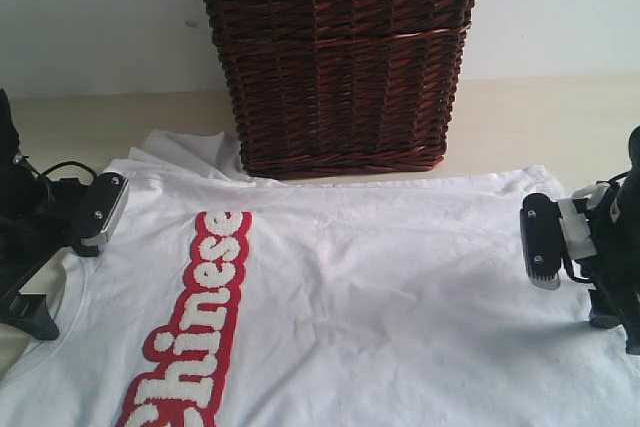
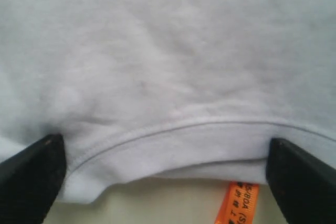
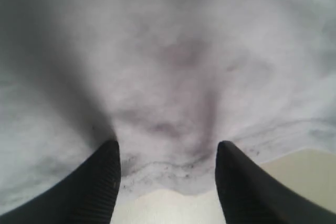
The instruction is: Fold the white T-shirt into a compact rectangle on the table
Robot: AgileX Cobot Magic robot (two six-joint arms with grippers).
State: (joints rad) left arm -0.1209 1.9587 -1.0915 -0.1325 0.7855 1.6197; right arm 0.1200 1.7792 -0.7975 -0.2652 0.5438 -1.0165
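My left gripper takes hold of the white T-shirt by its collar band [image 1: 68, 292] [image 2: 178, 145] next, to fold it into a compact rectangle.
The white T-shirt [image 1: 380, 287] lies spread flat on the table [image 1: 545, 127], with its red-outlined "Chinese" lettering [image 1: 195, 322] running down the left part. My left gripper [image 1: 100, 212] sits at the shirt's collar. In the left wrist view it [image 2: 164, 142] is open wide, the collar band [image 2: 178, 145] lying between the fingers and the orange tag [image 2: 239, 203] hanging below. My right gripper [image 1: 540, 242] rests at the shirt's right edge. It [image 3: 168, 148] is open astride the hem [image 3: 168, 174], where the cloth is slightly puckered.
A tall dark brown wicker basket [image 1: 340, 57] stands at the back centre, touching the shirt's far edge. One sleeve [image 1: 185, 152] pokes out beside the basket's left corner. Bare table [image 3: 173, 208] shows below the hem. A pale wall is behind.
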